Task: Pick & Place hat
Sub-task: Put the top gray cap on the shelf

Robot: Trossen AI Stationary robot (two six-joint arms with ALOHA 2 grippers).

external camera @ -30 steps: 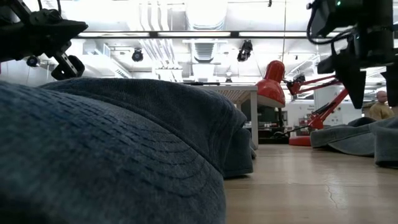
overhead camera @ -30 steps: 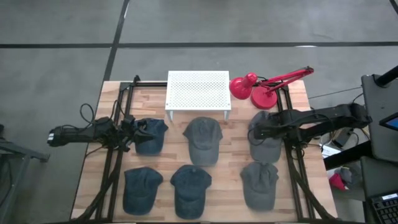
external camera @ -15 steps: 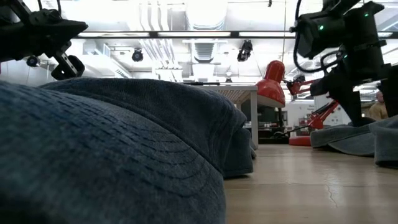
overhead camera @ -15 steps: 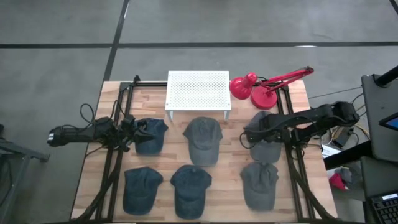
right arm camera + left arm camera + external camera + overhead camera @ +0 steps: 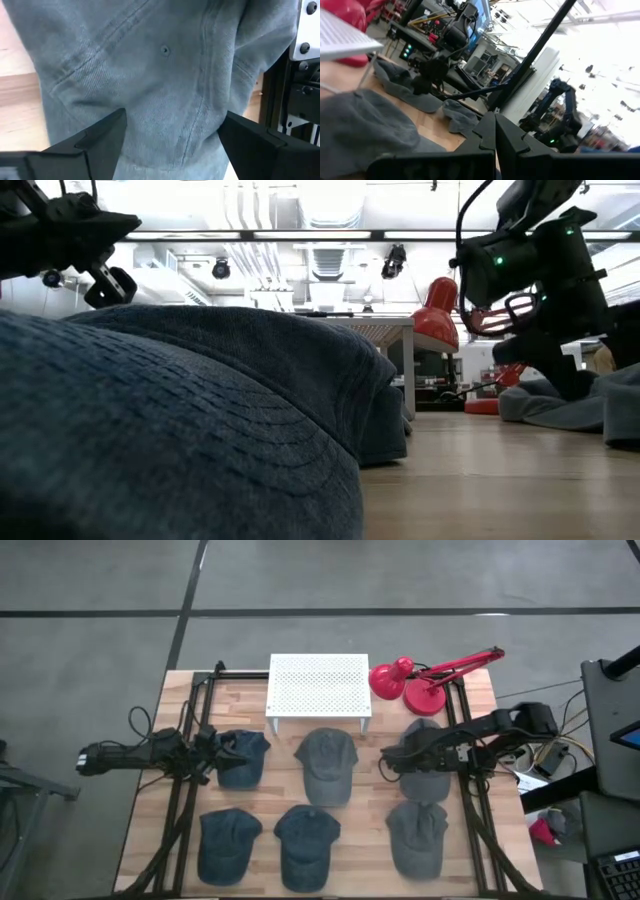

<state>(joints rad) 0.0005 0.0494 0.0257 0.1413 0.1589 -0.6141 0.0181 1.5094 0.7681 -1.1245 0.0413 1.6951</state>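
My right gripper grips the grey hat (image 5: 430, 785) by its top (image 5: 419, 725) next. Then I place the hat on the white perforated stand.
Several denim hats lie flat on the wooden table (image 5: 375, 840). My right gripper (image 5: 402, 762) (image 5: 172, 135) is open and points steeply down over the grey hat (image 5: 430, 785) in the far row at the right. Its two fingers stand on either side of the hat's crown (image 5: 165, 75). In the low view this gripper (image 5: 555, 375) reaches down to that hat (image 5: 570, 405). My left gripper (image 5: 212, 754) (image 5: 495, 137) is shut and waits level at the table's left, beside a dark blue hat (image 5: 245, 760), holding nothing. My right gripper comes at the grey hat's crown (image 5: 165, 115) from above, with open fingers (image 5: 102, 137) straddling it. I cannot tell whether the fingertips touch the cloth. The hat lies flat on the table.
A white perforated stand (image 5: 318, 685) sits at the far middle, and a red desk lamp (image 5: 410, 685) at the far right. Another grey hat (image 5: 326, 765) lies in the middle. Three more hats (image 5: 305, 845) fill the near row. Black frame rails (image 5: 180, 800) run along both sides.
My right gripper has come down onto the far-right grey hat while moving toward the table's left, and has tipped further downward. Its fingers have stayed open. The hats have not moved.
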